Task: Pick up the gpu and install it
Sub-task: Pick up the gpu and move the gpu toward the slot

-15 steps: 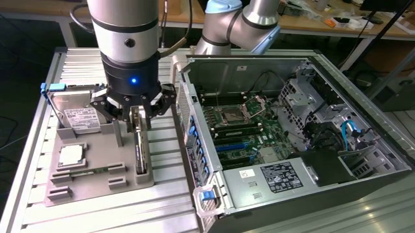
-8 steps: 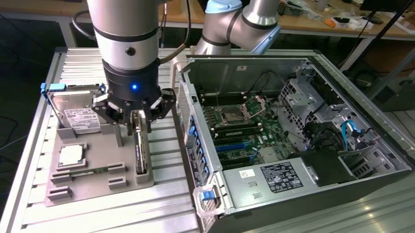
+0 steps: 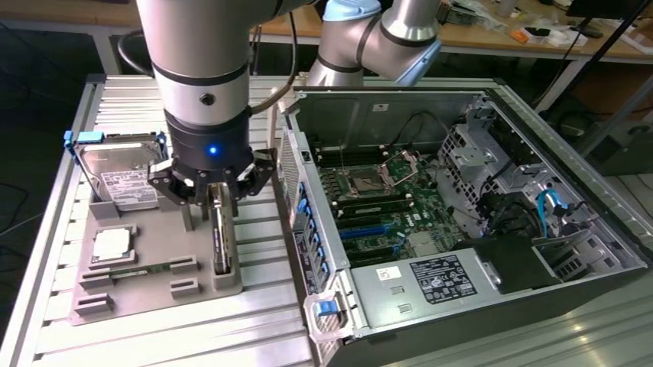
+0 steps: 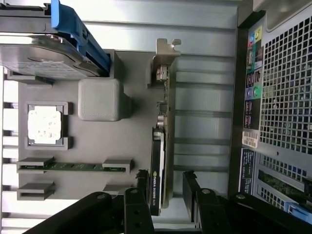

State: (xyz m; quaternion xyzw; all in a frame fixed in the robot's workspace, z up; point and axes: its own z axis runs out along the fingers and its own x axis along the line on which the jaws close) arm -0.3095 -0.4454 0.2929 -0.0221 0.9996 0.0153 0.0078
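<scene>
The GPU's silver bracket end (image 4: 165, 51) is bent and uneven, so my gripper should next grab the GPU by its black cooler end (image 4: 157, 183), where two flat sides face outward.
The gpu (image 3: 222, 238) stands on its edge in a slot of the grey holder plate (image 3: 153, 294), its silver end bracket (image 4: 164, 53) at the far end. My gripper (image 3: 217, 195) hangs directly over it, next to the case wall. In the wrist view the gripper (image 4: 165, 187) is open. Its two black fingers (image 4: 142, 187) straddle the near end of the gpu (image 4: 161, 131), and a gap shows on each side of the card. Nothing is gripped.
On the holder plate also sit a silver hard drive in a blue frame (image 3: 118, 176), a CPU (image 3: 112, 243) and a green RAM stick (image 3: 138, 269). The open PC case (image 3: 459, 222) lies at the exterior view's right, its motherboard (image 3: 378, 222) exposed.
</scene>
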